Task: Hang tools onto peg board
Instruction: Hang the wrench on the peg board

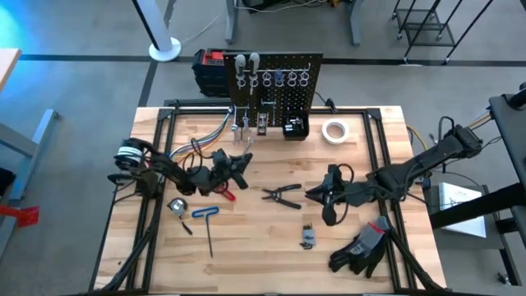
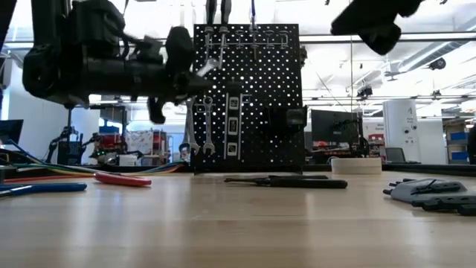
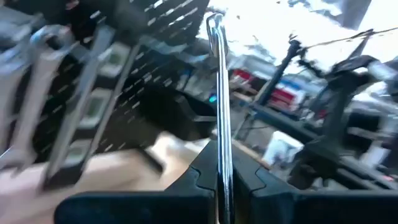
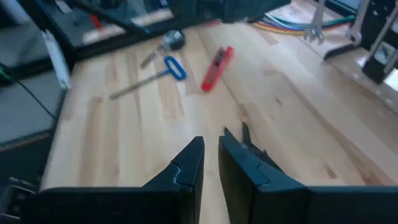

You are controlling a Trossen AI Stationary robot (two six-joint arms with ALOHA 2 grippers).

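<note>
The ring end (image 3: 216, 25) is still short of the hooks with hanging wrenches, so it's too early to let go. The silver wrench should stay held in my left gripper while I move it about 5 cm toward the peg board and lower it about 4 cm, and only then should I open the gripper.
The black peg board (image 1: 275, 82) stands upright at the table's far edge, with several tools hanging on it, among them silver wrenches (image 2: 208, 123) and a small level (image 2: 233, 123). My left gripper (image 1: 234, 164) is raised in front of the board's left part and is shut on a silver wrench (image 3: 219, 93). My right gripper (image 1: 329, 197) hovers right of centre, empty, with a narrow gap between its fingers (image 4: 211, 162). Black pliers (image 1: 282, 196), a red-handled tool (image 1: 226, 193) and a blue-handled T-key (image 1: 205, 218) lie flat on the table. My left gripper pinches the silver wrench's shank (image 3: 222, 168) between its two fingers. The wrench runs along the fingers and sticks out ahead of them, with its free end (image 3: 214, 22) toward the peg board. It is lifted clear of the table, as the low view (image 2: 207, 68) shows.
A white tape roll (image 1: 333, 130) lies right of the board, and a small black bin (image 1: 294, 127) is at the board's foot. Black gloves (image 1: 362, 247) lie near the front right, and a small tool (image 1: 307, 237) at front centre. A red-and-black box (image 1: 209, 66) stands behind the board.
</note>
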